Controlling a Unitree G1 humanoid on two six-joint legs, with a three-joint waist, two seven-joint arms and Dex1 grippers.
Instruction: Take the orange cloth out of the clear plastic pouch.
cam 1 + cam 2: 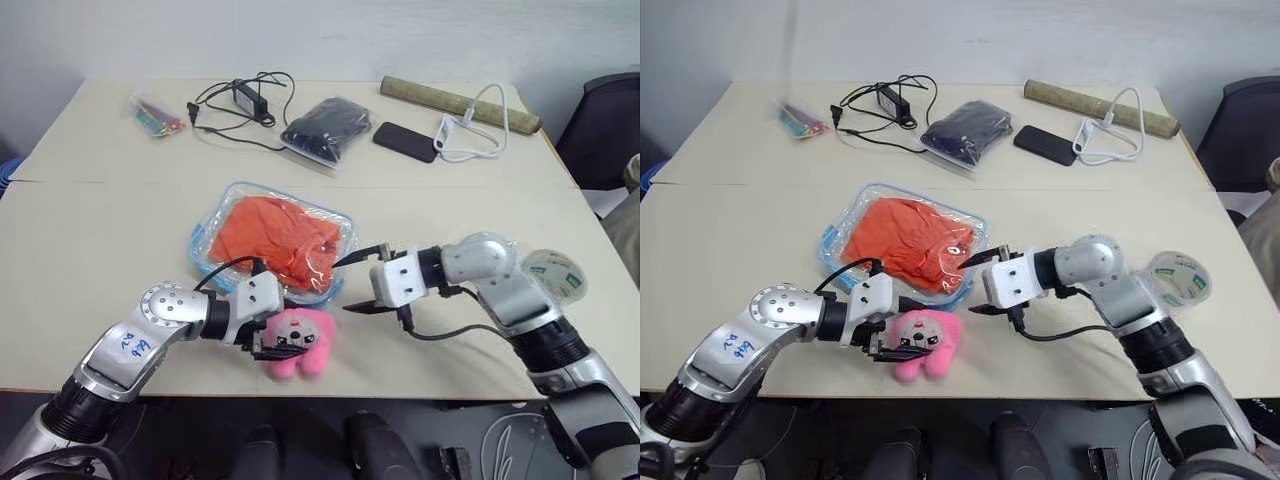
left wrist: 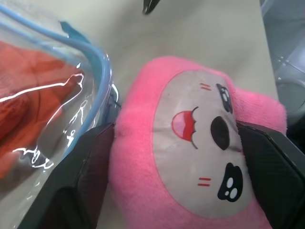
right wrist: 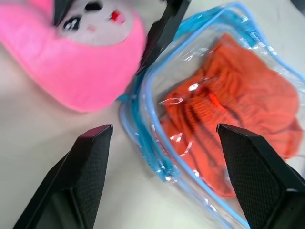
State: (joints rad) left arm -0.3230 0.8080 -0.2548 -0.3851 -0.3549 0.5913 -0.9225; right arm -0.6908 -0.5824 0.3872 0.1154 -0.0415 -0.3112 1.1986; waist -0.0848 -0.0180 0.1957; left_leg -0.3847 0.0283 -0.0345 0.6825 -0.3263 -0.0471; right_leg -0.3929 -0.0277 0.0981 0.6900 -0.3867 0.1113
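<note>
My left gripper moves the pink plush toy off to the left next, away from the pouch point(image 1: 336, 278), to open up the way to the orange cloth point(image 1: 275, 230).
The clear plastic pouch point(image 1: 232, 190) with a light blue edge lies flat mid-table, and the orange cloth point(image 1: 275, 230) is bunched inside it. My right gripper point(image 1: 342, 287) is open just off the pouch's near right corner, pointing at it, with nothing between its fingers point(image 3: 90, 162). A pink plush toy point(image 1: 300, 345) lies at the table's front edge beside the pouch. My left gripper point(image 1: 285, 345) has a finger point(image 2: 88, 167) pressed against each side of the toy.
At the back lie a tiny bag of colourful items point(image 1: 157, 113), a black charger with cable point(image 1: 245, 97), a small clear bag with black contents point(image 1: 325, 127), a black phone point(image 1: 404, 141), a white cable point(image 1: 470, 125) and a brown tube point(image 1: 460, 103). A tape roll point(image 1: 555, 275) sits by my right arm.
</note>
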